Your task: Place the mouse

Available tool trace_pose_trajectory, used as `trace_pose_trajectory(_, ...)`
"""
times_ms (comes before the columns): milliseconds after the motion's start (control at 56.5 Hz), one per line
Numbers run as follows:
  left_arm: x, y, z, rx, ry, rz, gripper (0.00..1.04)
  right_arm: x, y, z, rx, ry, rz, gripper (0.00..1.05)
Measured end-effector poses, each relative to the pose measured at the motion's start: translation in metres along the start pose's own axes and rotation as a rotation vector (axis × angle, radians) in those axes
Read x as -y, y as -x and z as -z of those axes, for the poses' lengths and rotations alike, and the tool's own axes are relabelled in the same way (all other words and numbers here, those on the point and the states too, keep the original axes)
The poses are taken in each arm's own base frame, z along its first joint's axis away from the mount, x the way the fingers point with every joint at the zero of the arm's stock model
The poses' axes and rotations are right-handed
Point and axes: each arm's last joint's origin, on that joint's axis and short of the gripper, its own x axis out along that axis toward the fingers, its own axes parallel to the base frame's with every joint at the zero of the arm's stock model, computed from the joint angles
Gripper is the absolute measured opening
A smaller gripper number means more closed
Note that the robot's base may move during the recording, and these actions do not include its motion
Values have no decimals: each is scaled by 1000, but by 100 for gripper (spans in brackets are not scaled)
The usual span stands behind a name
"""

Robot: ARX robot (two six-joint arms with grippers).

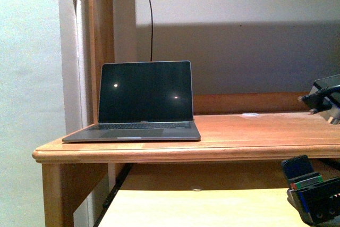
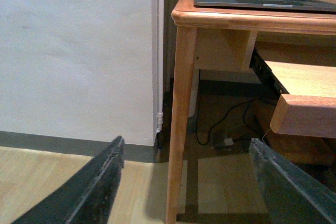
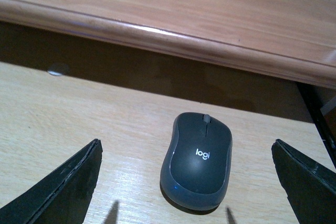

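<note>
My right gripper grabs the mouse by its rounded body [image 3: 195, 163] next, to place the mouse up on the desk.
The mouse [image 3: 197, 161] is a small dark grey oval with a white logo. It lies flat on the pale pull-out shelf [image 3: 79, 108] under the desk's front edge. My right gripper [image 3: 186, 142] is open, one dark finger on each side of the mouse and well apart from it. In the front view that gripper [image 1: 313, 198] sits low at the right over the shelf [image 1: 202, 208], and the mouse is hidden there. My left gripper [image 2: 186, 141] is open and empty, low beside the desk's leg [image 2: 181, 124], facing the floor and wall.
An open laptop [image 1: 141, 104] with a dark screen stands on the left part of the wooden desk [image 1: 255, 131]. A black cable [image 1: 151, 14] runs down the wall behind it. A dark part of my right arm [image 1: 324, 99] juts in at the desk's right. Cables [image 2: 226, 135] lie on the floor underneath.
</note>
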Motion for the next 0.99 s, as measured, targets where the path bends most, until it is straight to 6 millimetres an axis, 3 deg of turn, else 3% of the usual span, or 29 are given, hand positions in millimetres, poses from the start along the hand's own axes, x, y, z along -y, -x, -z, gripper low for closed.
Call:
trace_pose_trajectory(89,0,0,0,0,0,0,98,-5,-12,-1,-42,37,19,97)
trace_pose_trajectory(354,0,0,0,0,-1,0,97,-16,-38,4,-209,57,16,97)
trace_pose_trajectory(567,0,0,0,0,-1,0,97,-18,-49,2,-245,68,43,97)
trace_pose_trajectory(992,0,0,0,0,-1,0,97,-9,-74,3,-326,26,103,97)
